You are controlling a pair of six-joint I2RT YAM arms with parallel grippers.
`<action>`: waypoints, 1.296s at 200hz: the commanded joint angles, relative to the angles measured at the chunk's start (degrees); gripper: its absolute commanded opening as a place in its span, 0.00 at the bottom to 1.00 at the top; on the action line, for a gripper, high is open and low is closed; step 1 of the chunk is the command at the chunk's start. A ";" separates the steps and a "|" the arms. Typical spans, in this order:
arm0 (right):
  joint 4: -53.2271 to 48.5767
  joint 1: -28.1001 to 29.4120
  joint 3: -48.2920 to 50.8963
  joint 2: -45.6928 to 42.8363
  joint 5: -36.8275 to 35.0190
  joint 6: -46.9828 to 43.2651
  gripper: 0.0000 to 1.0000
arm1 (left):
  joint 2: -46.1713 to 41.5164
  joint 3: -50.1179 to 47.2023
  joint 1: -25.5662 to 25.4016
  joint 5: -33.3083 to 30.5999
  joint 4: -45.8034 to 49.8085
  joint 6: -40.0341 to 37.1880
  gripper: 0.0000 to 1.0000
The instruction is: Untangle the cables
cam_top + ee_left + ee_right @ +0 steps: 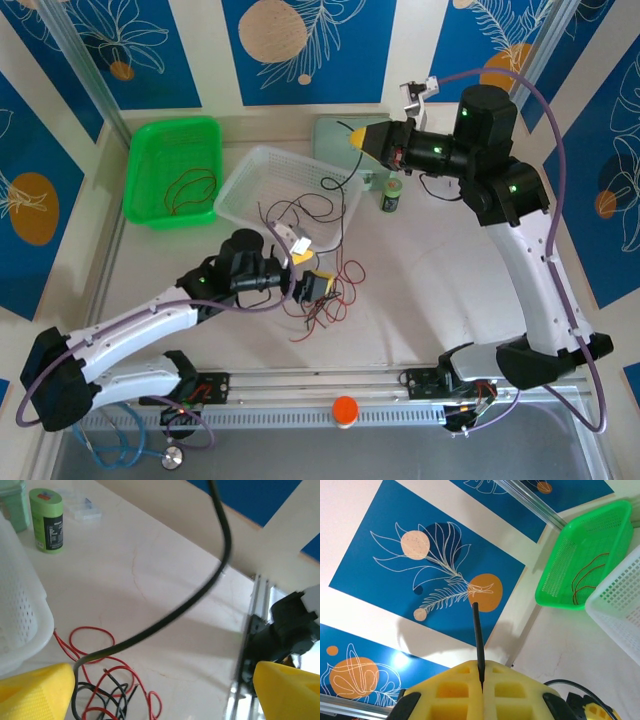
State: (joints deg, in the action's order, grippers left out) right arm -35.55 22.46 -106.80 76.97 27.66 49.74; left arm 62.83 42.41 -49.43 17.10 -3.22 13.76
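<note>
The black cable needs to be grabbed next by my left gripper near the heap, away from my right gripper's end, so it can be pulled free and untangled.
Thin red and black cables lie in loose tangled loops on the table in front of the white basket. My left gripper hovers over this heap, open, a black cable running between its yellow fingers. In the left wrist view the red cable and black loops lie below, and a slack, curved black cable crosses close to the camera beside the left finger. My right gripper is raised at the back, shut on the black cable's end. Another red wire lies in the green basket.
A green can stands right of the white basket, also in the left wrist view. A grey-green case lies at the back. An orange knob and a stethoscope sit at the near edge by the rail.
</note>
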 commanded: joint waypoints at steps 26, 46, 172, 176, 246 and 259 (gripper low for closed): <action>-0.13 -0.48 -3.71 -0.06 2.30 1.58 0.00 | 6.15 0.04 -6.78 -31.14 0.88 -11.53 0.93; -0.22 -0.57 -4.06 -0.48 2.63 1.77 0.00 | 7.63 -0.23 -6.76 -36.20 -0.88 -11.80 0.93; -4.10 -4.36 -2.80 -9.34 1.81 0.90 0.00 | 14.01 3.82 -6.64 -36.47 -9.07 -11.37 0.00; -4.36 -4.79 -2.02 -10.12 1.40 0.64 0.00 | 13.03 4.10 -6.64 -37.16 -8.23 -11.57 0.00; -11.28 -9.26 20.55 -25.63 -22.09 -7.48 0.00 | -3.16 13.76 -6.64 -39.02 14.72 -13.58 0.00; -12.86 -9.90 24.37 -27.88 -28.83 -9.07 0.00 | -4.85 16.04 -6.64 -38.09 19.28 -13.50 0.00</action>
State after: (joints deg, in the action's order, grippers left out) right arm -43.48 13.45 -88.27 51.48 12.99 45.17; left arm 60.69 54.54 -56.12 -21.26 4.43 1.10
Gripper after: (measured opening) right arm 0.050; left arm 0.045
